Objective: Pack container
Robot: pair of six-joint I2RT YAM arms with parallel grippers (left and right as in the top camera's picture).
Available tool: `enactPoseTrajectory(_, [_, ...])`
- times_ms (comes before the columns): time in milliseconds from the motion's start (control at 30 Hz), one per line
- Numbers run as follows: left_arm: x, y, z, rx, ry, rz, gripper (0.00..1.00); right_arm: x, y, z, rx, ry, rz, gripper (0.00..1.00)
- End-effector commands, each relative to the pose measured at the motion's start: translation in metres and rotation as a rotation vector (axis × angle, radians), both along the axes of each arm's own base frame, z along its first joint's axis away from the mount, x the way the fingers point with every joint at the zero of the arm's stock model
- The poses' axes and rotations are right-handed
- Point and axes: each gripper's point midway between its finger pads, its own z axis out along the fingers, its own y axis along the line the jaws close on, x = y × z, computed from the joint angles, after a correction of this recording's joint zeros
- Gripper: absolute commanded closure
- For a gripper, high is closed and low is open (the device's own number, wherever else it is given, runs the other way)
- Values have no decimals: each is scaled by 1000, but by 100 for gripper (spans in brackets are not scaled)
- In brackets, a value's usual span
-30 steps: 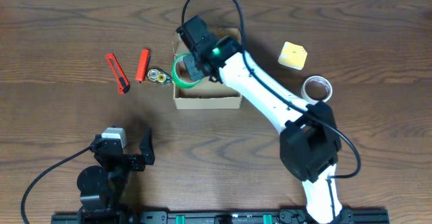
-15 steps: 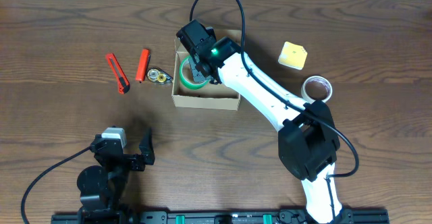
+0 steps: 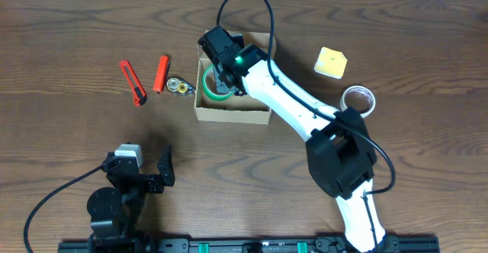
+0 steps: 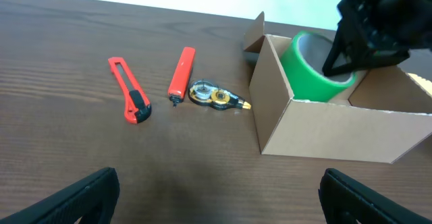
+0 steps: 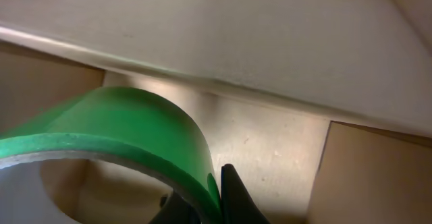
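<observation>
The green tape roll's lower edge [image 3: 219, 97] is within the box's sides, over the box's cardboard bottom, so now it is time for my right gripper to release the roll.
The tan cardboard box [image 3: 232, 114] stands open at the table's middle back; it also shows in the left wrist view [image 4: 337, 126] and fills the right wrist view [image 5: 270, 143]. My right gripper [image 3: 221, 76] is down inside the box, shut on the rim of a green tape roll [image 3: 210, 86], which also shows in the left wrist view [image 4: 307, 65] and the right wrist view [image 5: 121, 126]. The roll is tilted against the box's left wall. My left gripper [image 4: 219, 210] is open and empty, well above the table near the front left [image 3: 145, 173].
Left of the box lie a red box cutter [image 3: 133, 83], a second orange-red cutter [image 3: 161, 73] and a small correction-tape dispenser [image 3: 179, 86]. Right of the box are a yellow block [image 3: 331, 62] and a white tape roll [image 3: 358, 99].
My right gripper has gone down into the box with the green tape roll. The box has shifted slightly. The left arm has not moved.
</observation>
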Motion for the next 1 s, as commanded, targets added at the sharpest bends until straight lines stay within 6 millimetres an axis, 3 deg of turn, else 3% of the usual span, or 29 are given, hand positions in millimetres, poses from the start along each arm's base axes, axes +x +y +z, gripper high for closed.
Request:
enactPoseTrajectory(0, [0,1,-9,11,16,-1,5,9,-4,2,11,-27,-50,99])
enactPoseTrajectory(133, [0,1,-10,11,16,-2,5,13,-5,3,20,-38,-56,99])
enactPoseTrajectory(167, [0,1,-9,11,16,-1,5,14,-4,3,22,-40,-56,91])
enactPoseTrajectory(200, [0,1,-10,11,16,-2,5,15,-4,4,25,-43,-57,73])
enactPoseTrajectory(267, [0,1,-10,11,17,-1,5,15,-3,4,31,-45,-55,48])
enactPoseTrajectory(300, [0,1,-9,11,16,-2,5,15,-2,4,34,-42,-53,43])
enactPoseTrajectory(400, [0,1,-9,11,16,-2,5,10,0,4,43,-23,-44,38])
enactPoseTrajectory(500, [0,1,-9,11,16,-2,5,3,1,16,61,3,-33,43])
enactPoseTrajectory(633, [0,1,-10,11,16,-2,5,-9,-9,55,63,2,-32,41])
enactPoseTrajectory(767, [0,1,-10,11,16,-2,5,-30,-31,84,58,31,-87,38])
enactPoseTrajectory(967, [0,1,-9,11,16,-2,5,-57,-68,76,7,163,-252,28])
